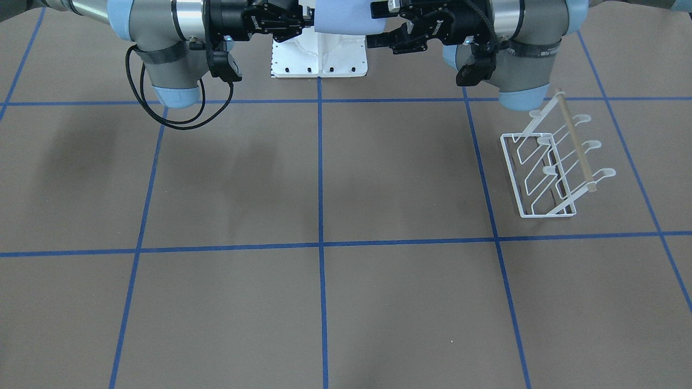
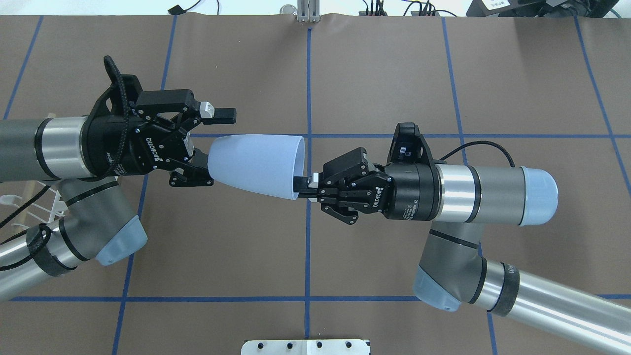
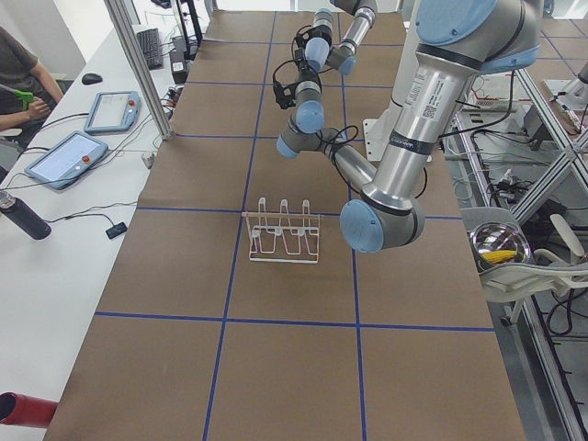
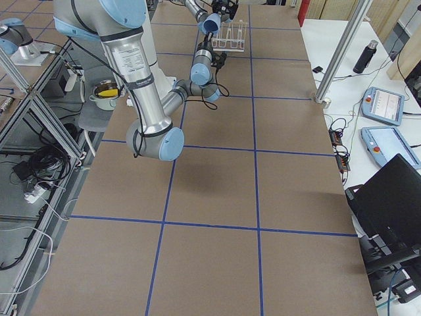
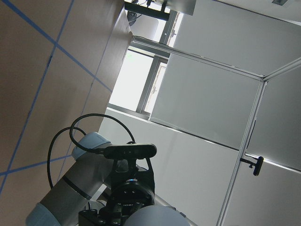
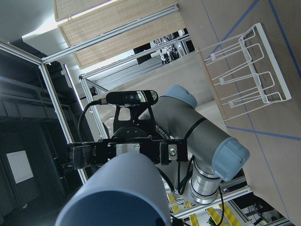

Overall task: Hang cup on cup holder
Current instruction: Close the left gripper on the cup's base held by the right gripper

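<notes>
My left gripper grabs the pale blue cup by its narrow base (image 1: 368, 20) next, leaving the cup's rim free, to hang it on the cup holder (image 1: 551, 162).
The pale blue cup (image 2: 256, 165) is held on its side in the air, rim toward my right arm. My right gripper (image 2: 299, 186) is shut on the cup's rim, one finger inside it. My left gripper (image 2: 220, 148) is open, its fingers (image 2: 219, 114) spread to either side of the cup's base without closing on it. The front view shows the same: cup (image 1: 343, 16), right gripper (image 1: 310, 21), left gripper (image 1: 373, 24). The white wire cup holder (image 1: 551, 162) with its wooden rod stands on the table below my left arm, with nothing on its prongs.
The brown table (image 1: 324, 302) carries a blue tape grid. The robot's white base plate (image 1: 319, 56) is at the table's edge. In the overhead view the left arm hides most of the cup holder (image 2: 12, 201). An operator and tablets sit beside the table (image 3: 69, 156).
</notes>
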Available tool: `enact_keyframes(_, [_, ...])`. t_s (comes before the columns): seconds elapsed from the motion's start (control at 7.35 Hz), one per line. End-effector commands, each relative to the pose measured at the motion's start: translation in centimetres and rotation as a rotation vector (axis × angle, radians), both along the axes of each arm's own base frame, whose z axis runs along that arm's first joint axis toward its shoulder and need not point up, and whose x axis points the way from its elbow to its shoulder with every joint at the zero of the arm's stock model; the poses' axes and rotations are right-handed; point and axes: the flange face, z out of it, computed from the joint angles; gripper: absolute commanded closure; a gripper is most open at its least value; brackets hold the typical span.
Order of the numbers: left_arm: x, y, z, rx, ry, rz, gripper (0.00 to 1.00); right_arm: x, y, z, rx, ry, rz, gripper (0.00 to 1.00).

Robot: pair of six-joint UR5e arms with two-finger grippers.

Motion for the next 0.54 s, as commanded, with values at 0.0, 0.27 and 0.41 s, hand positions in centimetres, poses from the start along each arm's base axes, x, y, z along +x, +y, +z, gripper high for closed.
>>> enact_keyframes(0.0, [-0.17,0.41,-0.30,0.007,0.010,0.005,0.10,0.04,-0.23,0.09,-0.012,-0.003,0.011,1.00])
enact_keyframes(0.27, [-0.21,0.44,-0.35,0.008,0.012,0.005,0.10,-0.04,-0.34,0.18,-0.017,-0.002,0.015,1.00])
enact_keyframes(0.41, [-0.15,0.49,-0.43,0.009,0.013,0.007,0.11,-0.10,-0.28,0.10,-0.016,-0.003,0.014,1.00])
